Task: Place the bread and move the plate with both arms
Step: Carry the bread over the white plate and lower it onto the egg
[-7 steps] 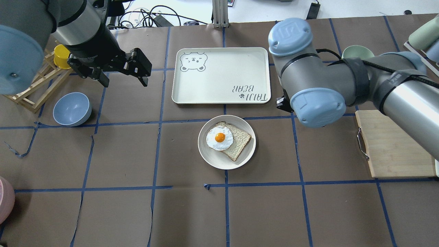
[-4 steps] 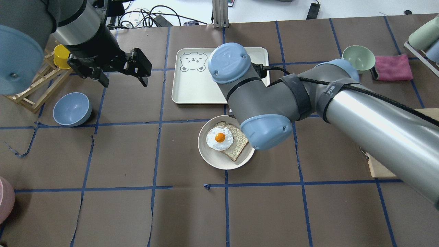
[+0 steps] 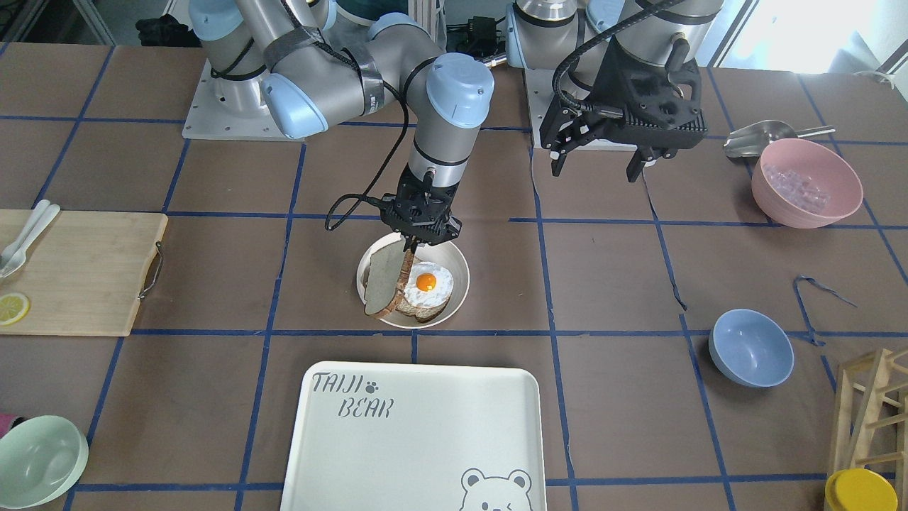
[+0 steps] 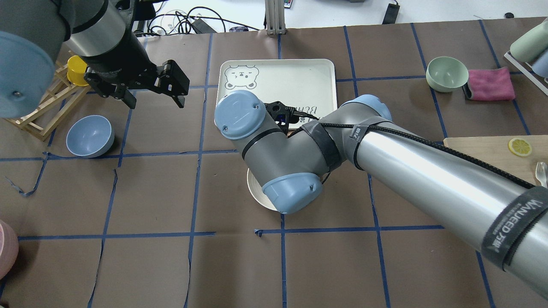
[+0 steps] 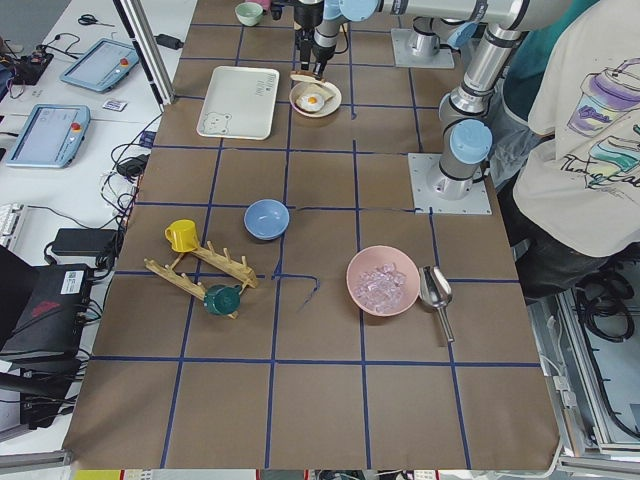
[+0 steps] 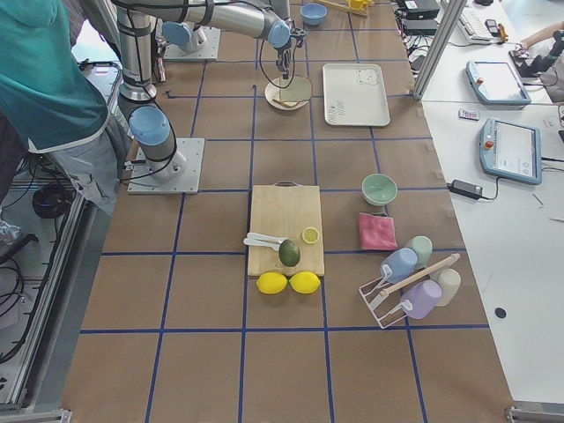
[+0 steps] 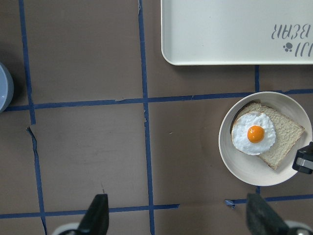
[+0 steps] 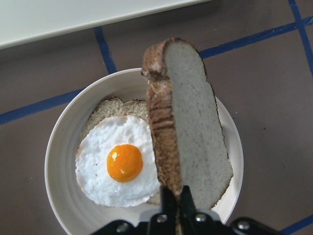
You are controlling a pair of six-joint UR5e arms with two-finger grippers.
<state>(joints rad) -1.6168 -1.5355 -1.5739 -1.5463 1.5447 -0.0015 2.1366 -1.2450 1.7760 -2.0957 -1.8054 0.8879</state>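
Note:
The bread's lower edge hangs inside the plate's rim, beside the egg. My right gripper should open now, as the bread would land there.
My right gripper [image 3: 413, 243] is shut on the top crust of the plain bread slice [image 3: 383, 280], which hangs on edge just above the round off-white plate [image 3: 458, 273]. In the right wrist view the bread [image 8: 193, 127] is pinched at its crust by the gripper [image 8: 177, 196] over the plate [image 8: 54, 161]. On the plate lies another slice bearing a fried egg [image 8: 122, 164]. In the overhead view my right arm hides most of the plate [image 4: 255, 192]. My left gripper [image 4: 155, 102] is open and empty, well away from the plate, and shows open in the front view [image 3: 594, 169].
The big bear-printed tray [image 3: 425, 440] lies just beyond the plate. A blue bowl [image 4: 90, 135] and a wooden rack [image 3: 872, 397] are on my left. A pink bowl [image 3: 806, 181] is near my base. A cutting board [image 3: 78, 273] and green bowl [image 4: 447, 73] are on my right.
My right arm has swung in from the right and now reaches over the plate, covering it in the overhead view. The left arm has not moved.

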